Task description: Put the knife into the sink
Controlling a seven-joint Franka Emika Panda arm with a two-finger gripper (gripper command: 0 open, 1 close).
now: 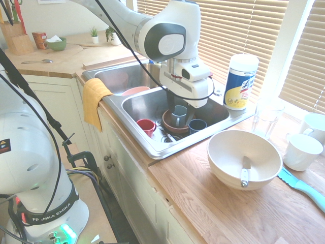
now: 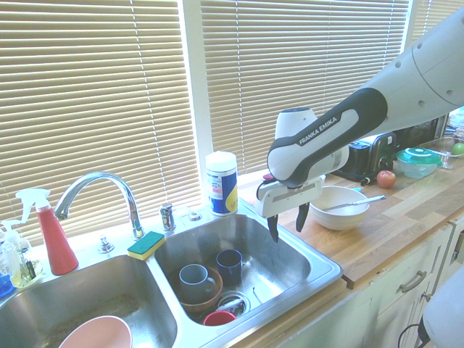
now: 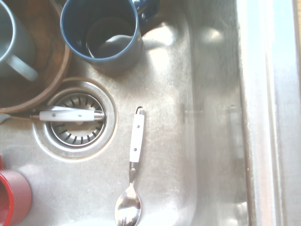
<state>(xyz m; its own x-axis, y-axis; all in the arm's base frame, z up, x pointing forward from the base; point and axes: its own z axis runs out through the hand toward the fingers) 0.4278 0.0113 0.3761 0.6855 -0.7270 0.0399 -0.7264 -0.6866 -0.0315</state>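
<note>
I will next grab the knife by its pale handle [image 2: 371, 199] at the bowl's rim, to put it into the sink. The knife's bare blade [image 2: 337, 206] is inside the cream bowl.
The knife [image 1: 245, 172], with a shiny silver blade and a pale handle, lies inside the cream bowl [image 1: 223, 152] on the wooden counter to the right of the sink [image 1: 152, 147]. From the other side the knife [image 2: 355, 202] rests on that bowl's rim. My gripper [image 2: 287, 223] hangs open and empty over the sink's [image 2: 319, 262] right basin, well away from the knife. The wrist view looks straight down at the sink floor [image 3: 207, 117].
The right basin holds a grey mug [image 2: 193, 278] in a brown bowl, a dark blue mug [image 2: 229, 265], a red cup [image 1: 146, 126], a white-handled spoon [image 3: 133, 169] and another white-handled utensil [image 3: 70, 115] across the drain. Beside the bowl are a turquoise knife [image 1: 302, 184], white cups [image 1: 300, 151] and a wipes canister [image 1: 240, 81].
</note>
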